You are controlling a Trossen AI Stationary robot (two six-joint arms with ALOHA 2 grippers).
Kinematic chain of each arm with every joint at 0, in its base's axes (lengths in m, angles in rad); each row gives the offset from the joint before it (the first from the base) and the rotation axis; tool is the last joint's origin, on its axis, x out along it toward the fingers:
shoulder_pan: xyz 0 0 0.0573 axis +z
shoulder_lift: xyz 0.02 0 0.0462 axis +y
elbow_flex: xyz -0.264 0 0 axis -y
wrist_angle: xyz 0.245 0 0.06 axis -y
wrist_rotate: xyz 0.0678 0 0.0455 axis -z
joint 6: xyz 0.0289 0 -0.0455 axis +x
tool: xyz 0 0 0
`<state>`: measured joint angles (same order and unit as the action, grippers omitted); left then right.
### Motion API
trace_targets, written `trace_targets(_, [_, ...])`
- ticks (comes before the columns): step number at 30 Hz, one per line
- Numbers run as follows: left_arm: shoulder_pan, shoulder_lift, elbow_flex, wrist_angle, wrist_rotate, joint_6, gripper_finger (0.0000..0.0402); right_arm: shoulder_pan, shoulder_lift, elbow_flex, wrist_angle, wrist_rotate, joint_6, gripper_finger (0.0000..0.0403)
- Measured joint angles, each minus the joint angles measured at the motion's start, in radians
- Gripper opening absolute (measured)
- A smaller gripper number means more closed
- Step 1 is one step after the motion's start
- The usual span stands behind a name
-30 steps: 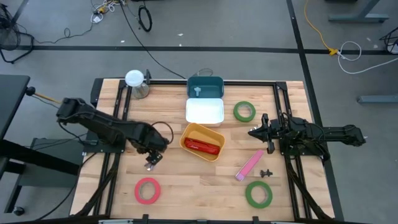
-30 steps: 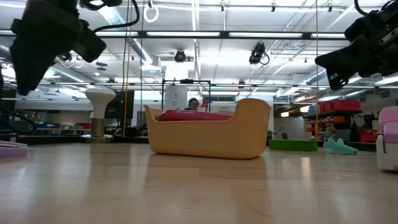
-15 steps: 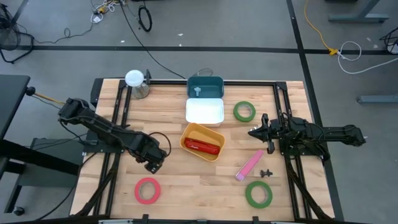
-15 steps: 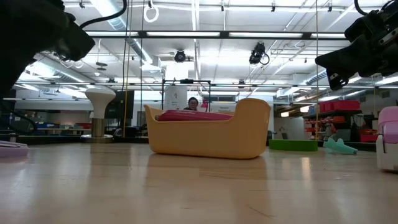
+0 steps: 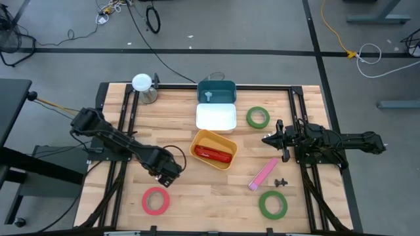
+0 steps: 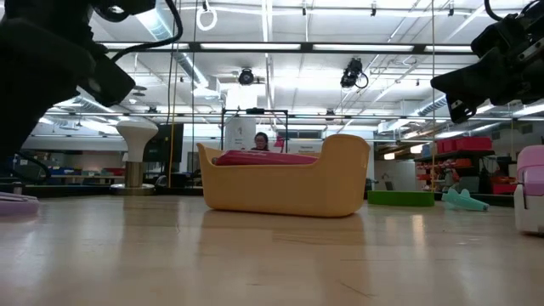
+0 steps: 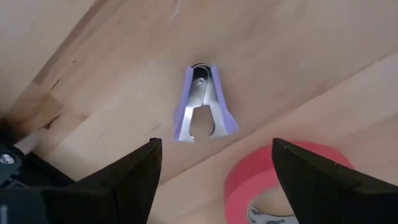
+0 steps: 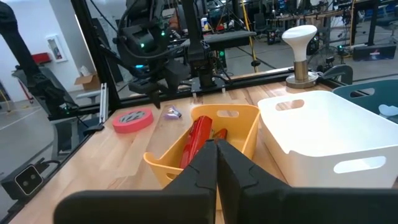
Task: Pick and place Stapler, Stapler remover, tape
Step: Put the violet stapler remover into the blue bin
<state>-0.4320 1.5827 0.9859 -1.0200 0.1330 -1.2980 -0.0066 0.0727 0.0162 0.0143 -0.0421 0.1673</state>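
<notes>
I need to lower my left gripper about 3 cm toward the remover before I close on it, since its fingers stop short of the lavender stapler remover (image 7: pixel 202 107) and would miss now.
The lavender stapler remover (image 7: pixel 202 107) lies flat on the wood table, just beyond the red tape roll (image 7: pixel 283 186). My left gripper (image 7: pixel 216 146) points down above it, open, with nothing between its fingers. In the high view this gripper (image 5: pixel 168 173) hides the remover and stands just beyond the red tape (image 5: pixel 155 200). A red stapler (image 5: pixel 213 155) lies in the yellow bin (image 5: pixel 197 143). Two green tape rolls (image 5: pixel 258 117) (image 5: pixel 272 204) lie flat on the right half. My right gripper (image 5: pixel 266 139) is shut and level at the table's right.
A white bin (image 5: pixel 216 118) and a teal bin (image 5: pixel 216 92) stand behind the yellow one. A pink bar-shaped object (image 5: pixel 264 174) and a small black piece (image 5: pixel 281 181) lie near the right front. A white knob-topped stand (image 5: pixel 143 88) sits at the far left corner.
My left gripper has moved down and toward the table's near edge, a little to the right, coming over the stapler remover beside the red tape. Its fingers have stayed open. Nothing on the table has moved.
</notes>
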Motion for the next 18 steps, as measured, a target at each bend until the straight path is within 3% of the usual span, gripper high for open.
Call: trace_targets(18, [0.000, 0.104, 0.000, 0.004, -0.013, 0.039, 0.0303, 0.000, 0.000, 0.000, 0.000, 0.000, 0.000, 0.0006])
